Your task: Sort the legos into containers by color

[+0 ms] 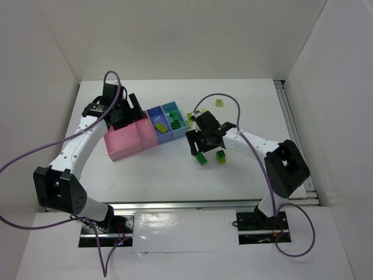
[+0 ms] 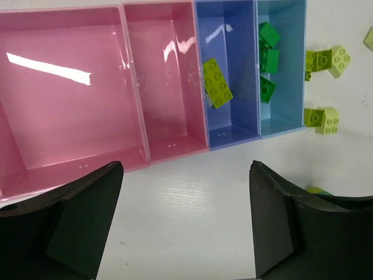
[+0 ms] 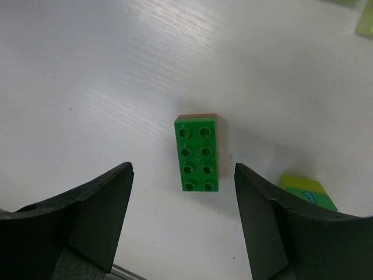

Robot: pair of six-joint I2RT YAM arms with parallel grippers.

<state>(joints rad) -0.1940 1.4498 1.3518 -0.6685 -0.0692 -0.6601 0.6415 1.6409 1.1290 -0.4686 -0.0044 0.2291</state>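
Note:
My right gripper should next grab the dark green lego by its long sides. The brown brick beneath then stays free to be separated.
The containers are two pink bins (image 1: 129, 142), a darker blue bin (image 1: 155, 125) and a light blue bin (image 1: 174, 119) in a joined row. In the left wrist view the darker blue bin (image 2: 233, 125) holds a yellow-green lego (image 2: 217, 82), and the light blue bin (image 2: 289, 87) holds dark green legos (image 2: 268, 58). Both pink bins (image 2: 76, 105) look empty. My left gripper (image 2: 183, 216) is open and empty, over the pink bins (image 1: 129, 112). My right gripper (image 3: 183, 216) is open above a dark green lego (image 3: 198, 153) that lies flat between and ahead of the fingers.
A second green lego (image 3: 308, 191) lies by my right finger, also seen from the top (image 1: 221, 156). Loose yellow-green legos lie right of the light blue bin (image 2: 326, 59), (image 2: 322, 118), and one sits farther back (image 1: 220, 103). White walls enclose the table.

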